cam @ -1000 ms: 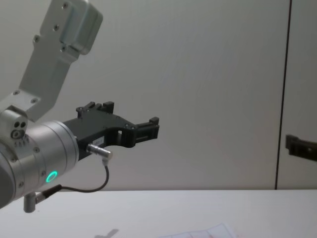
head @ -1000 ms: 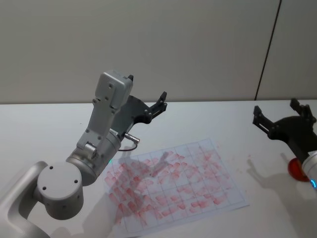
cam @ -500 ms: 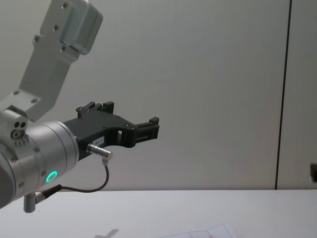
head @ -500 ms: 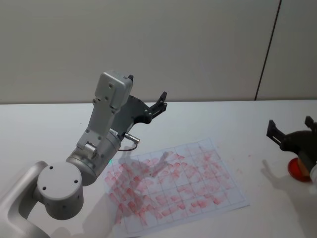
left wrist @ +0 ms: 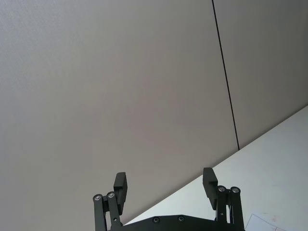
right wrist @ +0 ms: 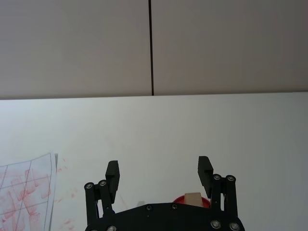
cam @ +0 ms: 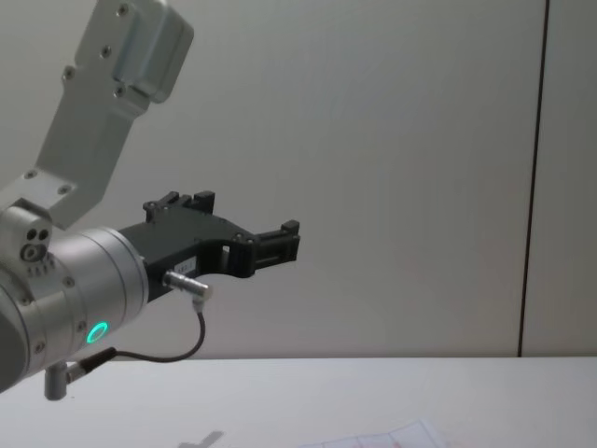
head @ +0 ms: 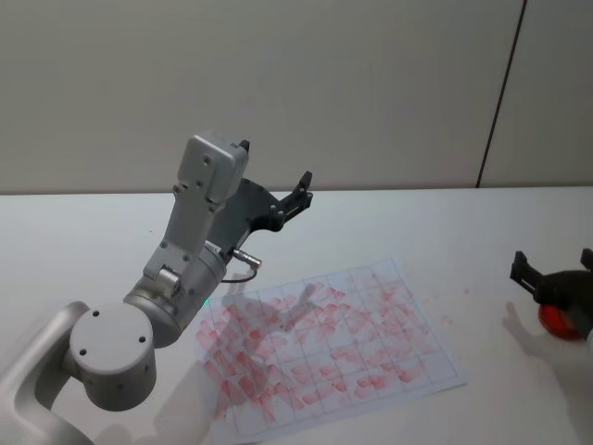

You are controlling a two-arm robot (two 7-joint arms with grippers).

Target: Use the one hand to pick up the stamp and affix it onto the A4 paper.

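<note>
Next, my right gripper picks up the stamp by its clean light-brown sides above the ink, since the stamp's base stands on the red ink pad (right wrist: 179, 199).
The stamp (right wrist: 193, 198) is a small light-brown block standing on a round red ink pad (right wrist: 180, 199) at the table's right side. My right gripper (right wrist: 159, 168) is open just over it, and the stamp shows low between the bases of its fingers. In the head view the right gripper (head: 554, 262) sits at the right edge above the red pad (head: 554, 320). The A4 paper (head: 324, 348), a white sheet covered in red prints, lies flat mid-table and its corner shows in the right wrist view (right wrist: 26, 192). My left gripper (head: 276, 162) is parked, raised and open.
The left arm's silver body (head: 190, 250) with its green ring stands over the paper's left part. In the chest view the left gripper (cam: 278, 239) hangs high above the white table (cam: 373, 392). A beige wall (head: 371, 83) runs behind the table.
My right gripper has moved right and down toward the red pad, sliding partly off the head view's edge and out of the chest view. The left arm has stayed still.
</note>
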